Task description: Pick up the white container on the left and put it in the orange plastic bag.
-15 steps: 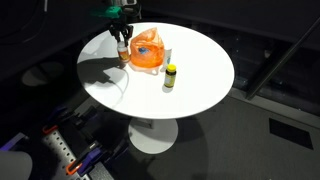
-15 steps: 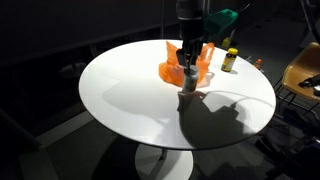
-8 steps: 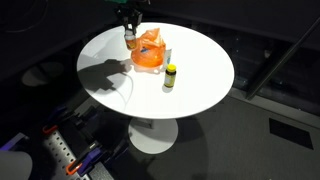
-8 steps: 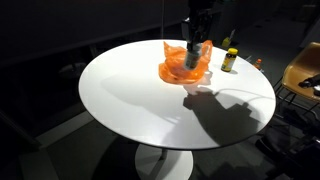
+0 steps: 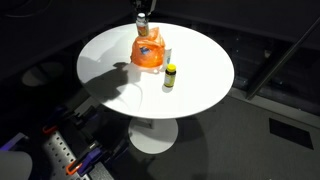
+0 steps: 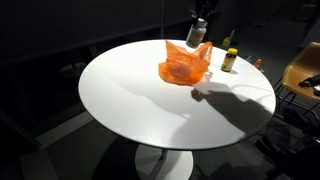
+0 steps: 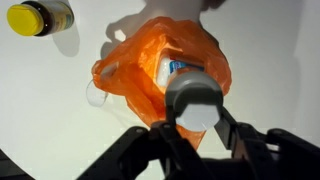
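The white container's lower end is still high above the bag, so it's too early to let go. My gripper should keep holding the container and lower it about 13 cm first, then open to release it into the bag.
My gripper point(image 7: 196, 112) is shut on the white container point(image 7: 193, 92), a small white bottle with a grey band. It holds the container in the air above the orange plastic bag point(image 7: 145, 70). The bag lies open on the white round table, and something white and blue shows inside it. In both exterior views the gripper point(image 5: 142, 22) point(image 6: 197, 30) hangs above the bag point(image 5: 149, 52) point(image 6: 184, 66), clear of it. The container point(image 6: 196, 34) sticks out below the fingers.
A small yellow-capped bottle point(image 5: 170, 76) point(image 6: 229, 60) point(image 7: 38, 17) stands on the table point(image 5: 200, 60) point(image 6: 130, 100) beside the bag. Dark floor surrounds the table. A chair point(image 6: 305, 75) stands past the table's edge.
My gripper has risen from the table surface beside the bag, carrying the white container, and has moved over the bag.
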### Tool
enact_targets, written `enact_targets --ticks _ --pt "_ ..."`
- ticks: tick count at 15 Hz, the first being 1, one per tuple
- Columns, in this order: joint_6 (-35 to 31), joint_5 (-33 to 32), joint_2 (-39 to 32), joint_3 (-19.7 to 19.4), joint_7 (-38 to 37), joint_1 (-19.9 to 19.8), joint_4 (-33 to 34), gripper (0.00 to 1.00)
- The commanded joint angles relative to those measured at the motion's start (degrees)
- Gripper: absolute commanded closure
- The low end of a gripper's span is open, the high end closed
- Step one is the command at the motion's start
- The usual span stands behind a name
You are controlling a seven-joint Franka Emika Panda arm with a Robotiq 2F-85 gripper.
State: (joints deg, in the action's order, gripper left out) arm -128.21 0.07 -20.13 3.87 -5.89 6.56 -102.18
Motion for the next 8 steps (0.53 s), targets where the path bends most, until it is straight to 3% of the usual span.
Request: enact_targets --ticks 1,8 --pt "1.66 1.37 -2.30 -0.44 1.32 -1.67 3.90 0.81" --pt "2.16 3.75 -9.56 -0.39 4.67 -4.62 9.56 0.81"
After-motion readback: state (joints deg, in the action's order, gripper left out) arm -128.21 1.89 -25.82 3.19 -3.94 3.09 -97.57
